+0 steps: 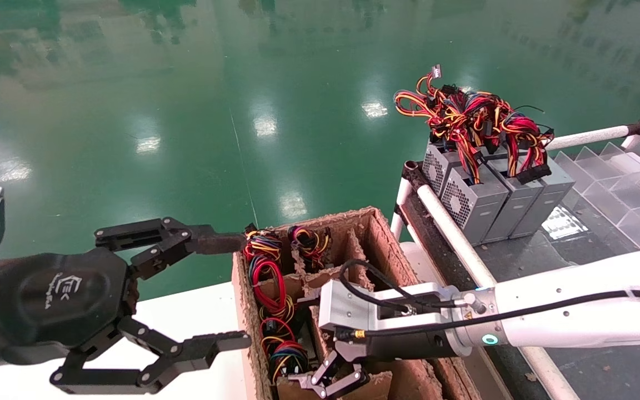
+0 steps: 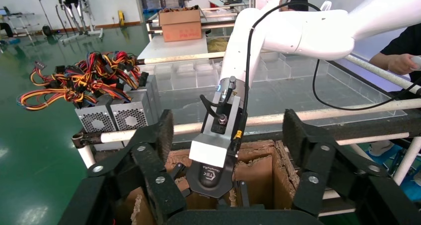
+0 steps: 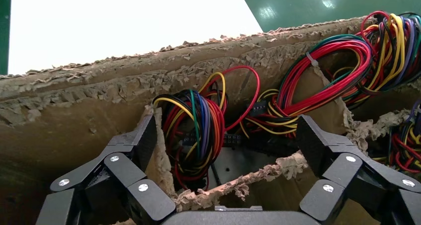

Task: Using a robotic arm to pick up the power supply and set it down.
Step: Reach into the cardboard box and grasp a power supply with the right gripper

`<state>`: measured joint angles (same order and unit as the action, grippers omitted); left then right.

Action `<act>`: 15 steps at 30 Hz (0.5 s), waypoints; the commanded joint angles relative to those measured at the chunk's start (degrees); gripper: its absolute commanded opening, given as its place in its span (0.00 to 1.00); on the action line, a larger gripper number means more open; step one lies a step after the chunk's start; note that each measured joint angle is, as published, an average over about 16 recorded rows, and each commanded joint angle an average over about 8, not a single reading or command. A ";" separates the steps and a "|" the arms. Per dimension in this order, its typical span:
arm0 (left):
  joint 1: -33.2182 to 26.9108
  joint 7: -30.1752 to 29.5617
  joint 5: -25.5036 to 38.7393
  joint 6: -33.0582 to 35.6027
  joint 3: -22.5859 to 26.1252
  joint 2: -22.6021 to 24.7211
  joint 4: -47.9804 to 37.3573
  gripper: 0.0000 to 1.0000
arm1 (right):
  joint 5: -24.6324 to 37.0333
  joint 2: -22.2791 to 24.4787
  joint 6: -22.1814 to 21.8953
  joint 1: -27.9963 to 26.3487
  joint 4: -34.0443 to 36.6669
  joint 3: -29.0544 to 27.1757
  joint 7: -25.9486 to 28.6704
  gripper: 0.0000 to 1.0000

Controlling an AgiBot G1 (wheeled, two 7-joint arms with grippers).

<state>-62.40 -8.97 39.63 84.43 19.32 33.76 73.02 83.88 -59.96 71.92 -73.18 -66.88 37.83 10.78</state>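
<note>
My right gripper will next grab the power supply by its looped wire bundle point(image 3: 196, 133), so that it can pick up the power supply point(image 3: 241, 164) and set it down.
My right gripper point(image 1: 328, 383) reaches down into a divided cardboard box point(image 1: 375, 222). It is open point(image 3: 228, 140), with its fingers point(image 3: 144, 140) wide apart astride a ragged divider edge. Between and just beyond them lies the power supply point(image 3: 238, 161): a patch of grey metal under its looped bundle of red, yellow, blue and black wires point(image 3: 193, 130). Nothing is gripped. In the head view that bundle point(image 1: 286, 355) shows beside the gripper. My left gripper point(image 1: 242, 291) hangs open beside the box's left wall, empty, facing the right wrist point(image 2: 211, 175).
Several alike grey boxes point(image 1: 486, 200) stand on the rack at the right under one tangled wire mass point(image 1: 470, 116). A white pipe rail point(image 1: 453, 233) runs between rack and box. Clear plastic bins point(image 1: 620, 183) sit behind. More wire loops point(image 1: 267, 266) fill other cells.
</note>
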 commanded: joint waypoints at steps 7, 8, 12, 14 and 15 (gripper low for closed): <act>0.00 0.00 -0.01 0.00 0.01 0.00 0.00 1.00 | 2.08 -0.79 -2.63 0.89 -1.35 0.39 -0.51 0.00; 0.00 0.01 -0.01 0.00 0.01 0.00 0.00 1.00 | 2.12 -0.93 -2.81 0.88 -1.30 0.38 -0.44 0.00; 0.00 0.01 -0.01 -0.01 0.02 -0.01 0.00 1.00 | 2.10 -1.52 -3.23 0.77 -0.84 0.35 -0.23 0.00; 0.00 0.01 -0.01 -0.01 0.02 -0.01 0.00 1.00 | 2.13 -1.85 -3.36 0.74 -0.56 0.40 -0.22 0.00; 0.00 0.01 -0.01 -0.01 0.02 -0.01 0.00 1.00 | 2.17 -2.00 -3.41 0.74 -0.43 0.45 -0.25 0.00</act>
<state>-62.40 -8.96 39.61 84.42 19.34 33.75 73.02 86.21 -61.93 68.56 -72.36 -67.33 38.39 10.37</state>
